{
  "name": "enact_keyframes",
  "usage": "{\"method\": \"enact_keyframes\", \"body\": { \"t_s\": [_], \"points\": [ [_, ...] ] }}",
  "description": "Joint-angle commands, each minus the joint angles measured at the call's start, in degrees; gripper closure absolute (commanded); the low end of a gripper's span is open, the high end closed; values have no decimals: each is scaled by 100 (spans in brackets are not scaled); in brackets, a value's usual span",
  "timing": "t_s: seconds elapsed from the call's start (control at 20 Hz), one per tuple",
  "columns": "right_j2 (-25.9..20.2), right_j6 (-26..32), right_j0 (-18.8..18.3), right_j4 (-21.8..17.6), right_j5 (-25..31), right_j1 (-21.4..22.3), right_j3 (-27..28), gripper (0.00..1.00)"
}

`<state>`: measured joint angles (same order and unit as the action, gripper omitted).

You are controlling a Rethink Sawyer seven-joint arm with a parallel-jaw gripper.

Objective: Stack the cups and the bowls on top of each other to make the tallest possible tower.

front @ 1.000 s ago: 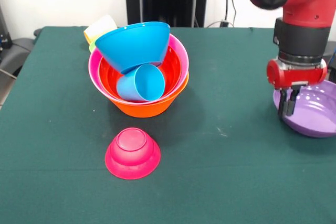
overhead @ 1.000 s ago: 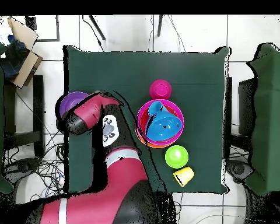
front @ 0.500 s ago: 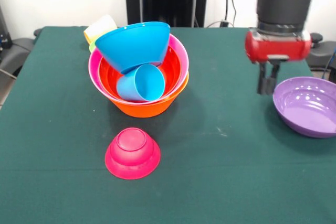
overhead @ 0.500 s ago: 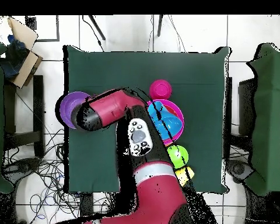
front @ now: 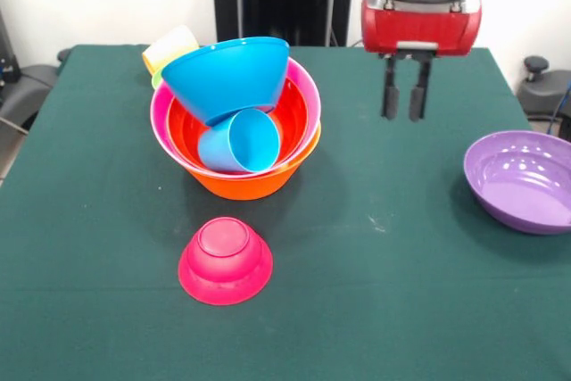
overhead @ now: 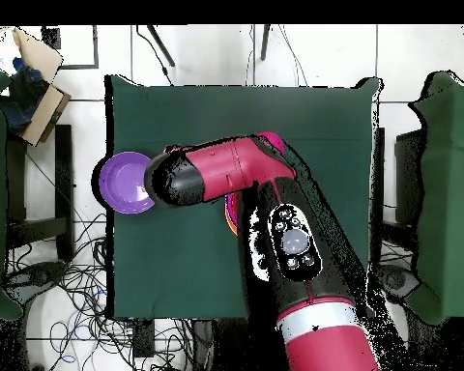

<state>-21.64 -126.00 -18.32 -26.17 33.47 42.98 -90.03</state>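
I will grab the purple bowl by its rim (front: 517, 136) next with my gripper, to add the bowl to the tallest tower (front: 234, 113) possible.
The tower stands left of centre in the front view. Its base is the large orange bowl (front: 254, 183), holding the pink bowl (front: 306, 88) and a red-orange bowl (front: 296, 120). A light blue cup (front: 241, 142) lies on its side inside, and a blue bowl (front: 227, 73) leans tilted on top. The yellow cup (front: 171, 45) lies behind the pile. A magenta bowl (front: 225, 260) sits upside down in front. The purple bowl (front: 526, 180) rests at the right edge. My gripper (front: 403, 103) hangs almost closed and empty above the table, between tower and purple bowl.
In the overhead view the arm (overhead: 226, 174) stretches across the table and hides most of the pile. The purple bowl (overhead: 128, 182) shows at the table's left edge. A green sliver (front: 156, 80) peeks out behind the pink rim.
The gripper has risen from the purple bowl's rim and swung toward the tower, empty. The purple bowl stays on the table.
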Motion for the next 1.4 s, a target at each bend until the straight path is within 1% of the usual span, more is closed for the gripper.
{"method": "enact_keyframes", "body": {
  "t_s": [0.05,0.1,0.15,0.25,0.6,0.75,0.8,0.85,0.95,1.1,1.4],
  "points": [
    [-302,1043,428,-640,288,-181,-267,0],
    [-256,998,483,-703,247,-205,-242,0],
    [-140,849,594,-845,90,-217,-209,0],
    [-19,748,748,-1021,58,-287,-99,0],
    [46,528,920,-1112,66,-479,64,0],
    [167,330,1003,-1163,-24,-565,138,0],
    [177,262,974,-1107,-54,-592,127,0],
    [115,211,842,-948,-100,-627,79,0],
    [-69,354,649,-746,-71,-640,1,0],
    [-104,392,639,-742,-76,-644,5,0],
    [59,261,856,-951,-40,-765,202,0]
  ]
}}
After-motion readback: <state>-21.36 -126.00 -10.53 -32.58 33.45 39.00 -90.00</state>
